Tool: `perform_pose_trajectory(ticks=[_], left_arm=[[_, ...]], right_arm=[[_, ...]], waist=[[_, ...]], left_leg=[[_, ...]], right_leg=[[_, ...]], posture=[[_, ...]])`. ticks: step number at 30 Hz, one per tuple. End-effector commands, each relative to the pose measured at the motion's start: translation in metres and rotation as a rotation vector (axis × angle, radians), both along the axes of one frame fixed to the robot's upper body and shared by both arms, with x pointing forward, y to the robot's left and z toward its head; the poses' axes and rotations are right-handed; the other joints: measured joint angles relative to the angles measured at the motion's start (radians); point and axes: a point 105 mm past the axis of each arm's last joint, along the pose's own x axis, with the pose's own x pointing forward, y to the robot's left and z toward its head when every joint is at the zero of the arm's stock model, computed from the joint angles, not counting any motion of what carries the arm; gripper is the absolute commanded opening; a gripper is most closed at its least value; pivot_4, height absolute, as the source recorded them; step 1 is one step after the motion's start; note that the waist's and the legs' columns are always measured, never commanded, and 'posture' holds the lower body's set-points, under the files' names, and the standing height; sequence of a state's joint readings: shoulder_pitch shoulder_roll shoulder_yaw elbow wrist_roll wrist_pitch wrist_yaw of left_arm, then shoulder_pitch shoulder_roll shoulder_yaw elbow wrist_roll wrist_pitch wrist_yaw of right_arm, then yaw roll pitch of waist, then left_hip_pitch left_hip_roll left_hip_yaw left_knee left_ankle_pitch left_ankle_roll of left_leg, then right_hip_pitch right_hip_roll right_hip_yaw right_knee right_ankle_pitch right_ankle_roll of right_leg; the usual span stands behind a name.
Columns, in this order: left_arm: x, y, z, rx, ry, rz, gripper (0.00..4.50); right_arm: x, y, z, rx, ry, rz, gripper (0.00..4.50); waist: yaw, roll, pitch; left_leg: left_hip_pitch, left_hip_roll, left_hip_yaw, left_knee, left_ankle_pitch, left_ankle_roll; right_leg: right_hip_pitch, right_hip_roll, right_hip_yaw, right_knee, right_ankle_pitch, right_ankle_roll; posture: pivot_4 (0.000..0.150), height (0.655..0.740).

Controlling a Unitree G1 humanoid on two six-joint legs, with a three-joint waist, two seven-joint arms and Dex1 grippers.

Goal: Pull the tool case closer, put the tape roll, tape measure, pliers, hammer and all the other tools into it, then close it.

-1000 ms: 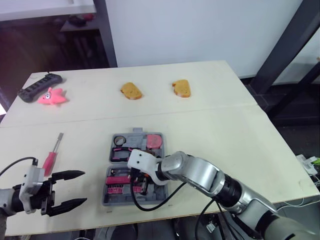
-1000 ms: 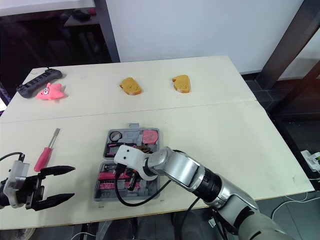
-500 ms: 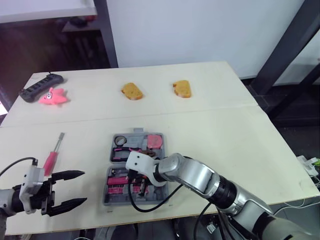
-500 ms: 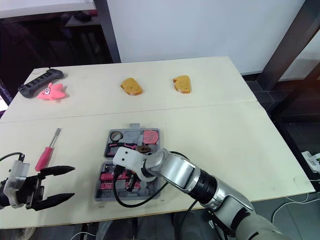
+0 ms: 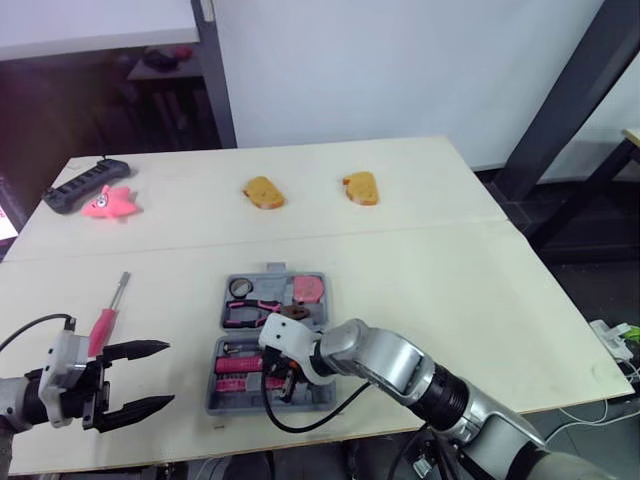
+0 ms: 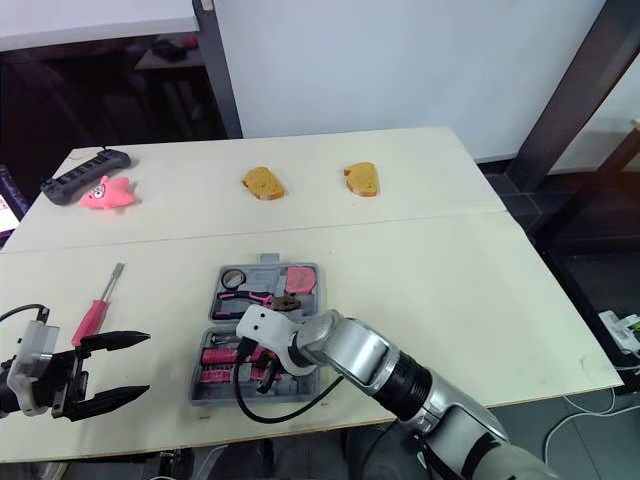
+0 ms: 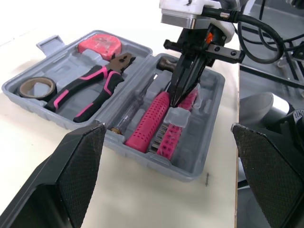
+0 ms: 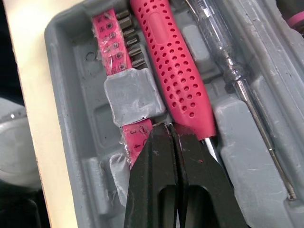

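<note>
My left gripper takes the screwdriver near its middle next, at the pink handle's shaft end, since the screwdriver is long with a thin shaft.
The grey tool case lies open near the table's front edge. Its far half holds a tape roll, pink-handled pliers and a red tape measure. Its near half holds a hammer with a pink handle, a pink bit holder and a clear tester screwdriver. My right gripper is shut, its tips pressed down between the hammer handle and the bit holder. A pink-handled screwdriver lies on the table left of the case. My left gripper is open just below it.
Two pieces of bread sit at the back of the table. A pink toy and a black power strip are at the back left. The table's right half is bare but for one piece of bread.
The head views have shifted a little. My right gripper has stayed shut over the near half of the case, its wrist slightly lower. The left gripper has not moved.
</note>
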State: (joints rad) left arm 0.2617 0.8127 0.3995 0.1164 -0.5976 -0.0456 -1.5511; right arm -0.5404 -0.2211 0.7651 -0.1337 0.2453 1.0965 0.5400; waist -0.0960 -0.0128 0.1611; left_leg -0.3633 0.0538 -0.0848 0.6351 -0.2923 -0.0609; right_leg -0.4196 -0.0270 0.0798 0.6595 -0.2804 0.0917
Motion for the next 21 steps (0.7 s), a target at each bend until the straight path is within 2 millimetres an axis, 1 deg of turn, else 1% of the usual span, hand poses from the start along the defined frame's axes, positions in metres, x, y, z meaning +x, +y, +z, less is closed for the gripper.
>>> perform_pose_trajectory(ticks=[1,3,7,11,13,14,15,16,17,18,20,21], left_arm=[[0.001,0.002,0.007,0.015,-0.018,-0.004,4.50],[0.001,0.002,0.007,0.014,-0.019,-0.004,4.50],[0.003,0.002,0.008,0.012,-0.022,-0.002,4.50],[0.004,0.002,0.008,0.009,-0.022,0.000,4.50],[0.005,0.002,0.008,0.006,-0.022,0.004,4.50],[0.006,0.003,0.008,0.002,-0.021,0.016,4.50],[0.007,0.005,0.008,-0.001,-0.022,0.031,4.50],[0.007,0.007,0.008,0.003,-0.023,0.047,4.50],[0.007,0.008,0.008,0.006,-0.024,0.056,4.50],[0.007,0.010,0.008,0.006,-0.026,0.070,4.50],[0.006,0.017,0.009,0.015,-0.033,0.102,4.50],[0.005,0.019,0.010,0.019,-0.037,0.112,4.50]], right_arm=[[-0.008,-0.023,-0.039,-0.105,0.122,-0.074,0.08],[-0.003,-0.013,-0.023,-0.028,0.073,-0.052,0.08],[0.006,-0.005,0.002,0.064,-0.010,-0.018,0.08],[0.015,0.000,0.042,0.181,-0.106,0.022,0.08],[0.017,0.002,0.065,0.252,-0.155,0.044,0.08],[0.020,-0.003,0.092,0.326,-0.200,0.050,0.08],[0.021,-0.011,0.118,0.394,-0.245,0.052,0.08],[0.022,-0.024,0.138,0.446,-0.301,0.043,0.08],[0.021,-0.033,0.150,0.471,-0.336,0.037,0.08],[0.021,-0.047,0.155,0.475,-0.364,0.013,0.08],[0.021,-0.082,0.154,0.432,-0.419,-0.042,0.08],[0.018,-0.093,0.152,0.415,-0.430,-0.055,0.08]], waist=[[0.000,0.000,0.000],[0.001,0.000,0.000],[-0.002,-0.001,0.001],[0.001,-0.002,0.006],[0.002,-0.002,0.007],[0.002,-0.003,0.007],[0.001,-0.003,0.007],[0.002,-0.004,0.008],[0.004,-0.003,0.012],[0.008,-0.002,0.013],[0.023,-0.003,0.012],[0.030,-0.005,0.012]], left_leg=[[0.004,0.000,0.000,-0.003,0.000,0.000],[0.008,0.000,0.000,-0.005,0.000,0.000],[0.007,0.000,0.000,-0.005,0.000,0.000],[0.004,0.000,0.000,-0.005,0.000,0.000],[-0.001,0.000,0.000,-0.004,0.000,0.000],[-0.001,0.000,0.000,-0.004,0.000,0.000],[-0.008,0.000,-0.001,-0.003,0.001,-0.002],[-0.008,0.000,-0.001,-0.004,0.001,-0.002],[-0.010,0.000,-0.002,-0.004,0.001,-0.002],[-0.012,0.000,-0.002,-0.003,0.001,-0.002],[-0.011,0.000,-0.001,-0.004,0.001,-0.002],[-0.011,0.000,-0.002,-0.005,0.001,-0.002]], right_leg=[[0.002,0.000,0.000,-0.001,0.000,0.000],[0.005,0.000,0.000,-0.001,-0.003,-0.002],[0.005,0.000,0.000,-0.001,-0.003,-0.003],[0.002,0.000,0.000,-0.001,-0.003,-0.003],[-0.002,0.000,0.000,-0.001,-0.003,-0.003],[-0.003,0.000,0.000,-0.001,-0.003,-0.003],[-0.009,0.000,0.000,0.000,-0.001,-0.001],[-0.010,0.000,-0.001,0.000,0.000,0.000],[-0.011,0.000,-0.001,0.000,0.000,0.000],[-0.011,-0.001,-0.001,-0.001,0.000,0.001],[-0.010,-0.001,-0.001,-0.002,-0.001,0.002],[-0.010,-0.001,-0.003,-0.003,-0.001,0.002]], posture=[[0.150,0.7400],[0.150,0.7400],[0.150,0.7400],[0.150,0.7400],[0.150,0.7400],[0.150,0.7400],[0.150,0.7400],[0.150,0.7400],[0.150,0.7400],[0.150,0.7400],[0.150,0.7400],[0.150,0.7400]])
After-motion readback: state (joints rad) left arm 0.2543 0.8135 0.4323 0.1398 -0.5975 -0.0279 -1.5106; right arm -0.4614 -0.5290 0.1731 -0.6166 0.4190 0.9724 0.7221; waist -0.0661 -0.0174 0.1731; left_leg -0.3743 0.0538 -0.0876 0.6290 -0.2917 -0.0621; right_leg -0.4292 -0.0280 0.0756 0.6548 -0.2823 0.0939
